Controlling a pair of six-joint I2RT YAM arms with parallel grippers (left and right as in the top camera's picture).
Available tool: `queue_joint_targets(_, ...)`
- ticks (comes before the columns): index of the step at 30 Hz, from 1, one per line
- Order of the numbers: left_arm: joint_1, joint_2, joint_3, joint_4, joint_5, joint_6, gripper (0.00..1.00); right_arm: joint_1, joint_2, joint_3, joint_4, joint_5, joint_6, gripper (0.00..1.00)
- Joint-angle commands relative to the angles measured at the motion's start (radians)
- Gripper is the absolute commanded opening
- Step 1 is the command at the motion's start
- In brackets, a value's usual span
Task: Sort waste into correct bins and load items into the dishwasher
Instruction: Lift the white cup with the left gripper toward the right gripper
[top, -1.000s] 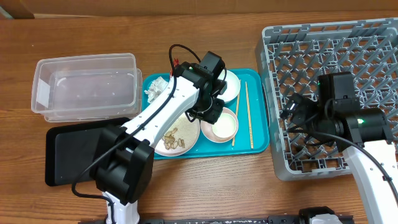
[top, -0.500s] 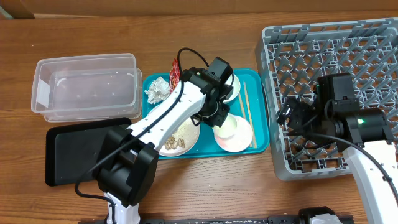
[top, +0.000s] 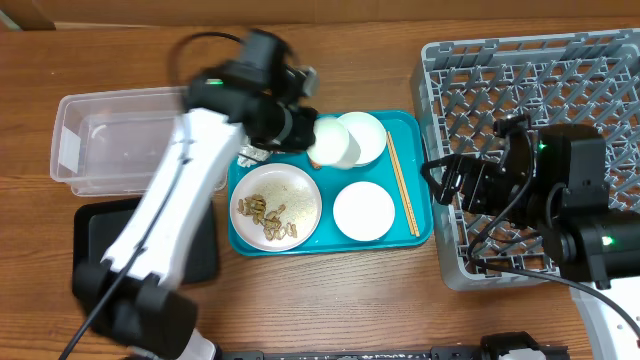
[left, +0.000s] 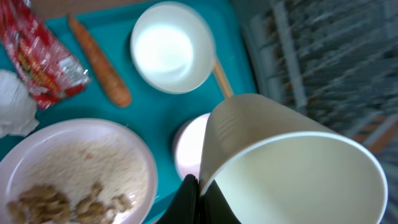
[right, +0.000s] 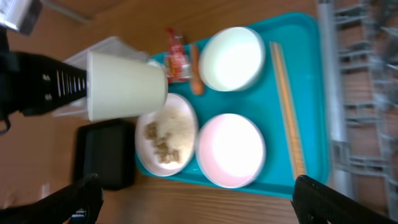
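The small white cup needs to go into the dishwasher upside down. My right gripper should grab the cup around its base end (top: 347, 151) (right: 157, 90) next, with the cup's rim facing away.
My left gripper (top: 303, 132) is shut on the wall of the small white cup (top: 328, 142) and holds it on its side above the teal tray (top: 412, 125); its fingers show in the left wrist view (left: 196, 200) pinching the cup (left: 280, 168). On the tray lie the white bowl (top: 364, 136), pale pink bowl (top: 363, 211), plate (top: 277, 206) with peanut shells, chopsticks (top: 402, 185), red wrapper (left: 40, 59), orange stick (left: 99, 62) and paper ball (left: 12, 112). My right gripper (top: 452, 182) is open and empty at the dish rack's (top: 540, 100) left edge.
The clear tub (top: 135, 135) stands left of the teal tray, with the black tray (top: 95, 250) in front of it, partly under my left arm. The grey rack fills the right side. Bare wood lies along the front edge.
My left arm has swung up and to the left, lifting the white cup off the tray. The plate and pink bowl are now uncovered. My right gripper edged left.
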Motion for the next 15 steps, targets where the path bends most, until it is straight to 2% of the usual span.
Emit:
queue_joint_targets(1, 0.100, -0.041, 0.019, 0.007, 0.475, 0.090, 0.04, 0.000, 0.010, 0.019, 0.067, -0.219, -0.027, 0.99)
queue_joint_targets(4, 0.159, -0.037, 0.017, -0.002, 0.805, 0.175, 0.04, 0.013, 0.017, 0.019, 0.170, -0.323, -0.027, 0.90)
queue_joint_targets(6, 0.172, -0.036, 0.017, -0.013, 0.939, 0.207, 0.04, 0.029, 0.023, 0.019, 0.259, -0.391, -0.027, 0.84)
queue_joint_targets(11, 0.158, -0.036, 0.017, -0.016, 1.087, 0.206, 0.04, 0.059, 0.039, 0.019, 0.408, -0.436, -0.027, 0.82)
queue_joint_targets(15, 0.144, -0.037, 0.017, -0.019, 1.101, 0.198, 0.04, 0.082, 0.062, 0.019, 0.489, -0.542, -0.039, 0.81)
